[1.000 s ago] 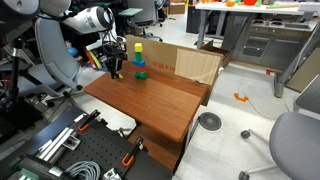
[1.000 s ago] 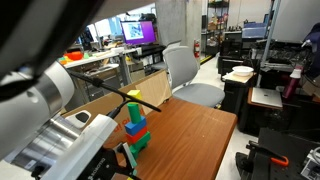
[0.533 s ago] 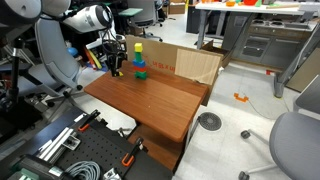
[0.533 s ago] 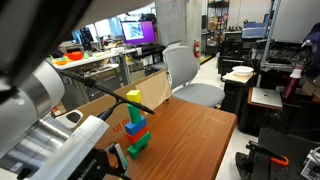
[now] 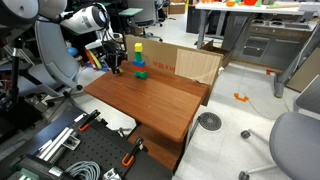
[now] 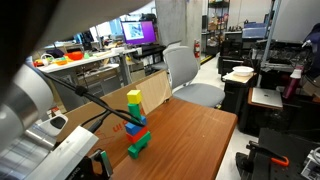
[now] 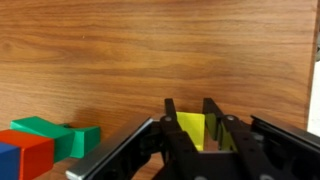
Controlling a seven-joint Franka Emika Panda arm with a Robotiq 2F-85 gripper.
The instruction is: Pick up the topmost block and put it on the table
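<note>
The yellow block's lower end (image 7: 190, 122) is down at the tabletop between my fingers, level with the stack's base, so it is time to let go now.
A stack of blocks stands at the far side of the reddish-brown table (image 5: 150, 100). From the top it is yellow (image 5: 139, 47), green, blue, red, green; it shows in both exterior views. My gripper (image 5: 115, 68) hangs low over the table just beside the stack. In the wrist view my gripper (image 7: 196, 128) has a small yellow block (image 7: 191, 128) between its fingers, which touch both of its sides. The wood is right behind the block. The stack's lower green block (image 7: 62, 134), red block (image 7: 30, 152) and blue block lie to the left.
An open cardboard box (image 5: 195, 65) stands against the table's far edge behind the stack. Cables and black equipment (image 5: 70, 140) lie on the floor by the near side. Office chairs (image 6: 185, 75) and a grey-white desk (image 5: 255, 35) stand further off.
In an exterior view the blurred arm close to the camera has shifted left and down, so more of the stack shows. The gripper by the stack has barely moved.
</note>
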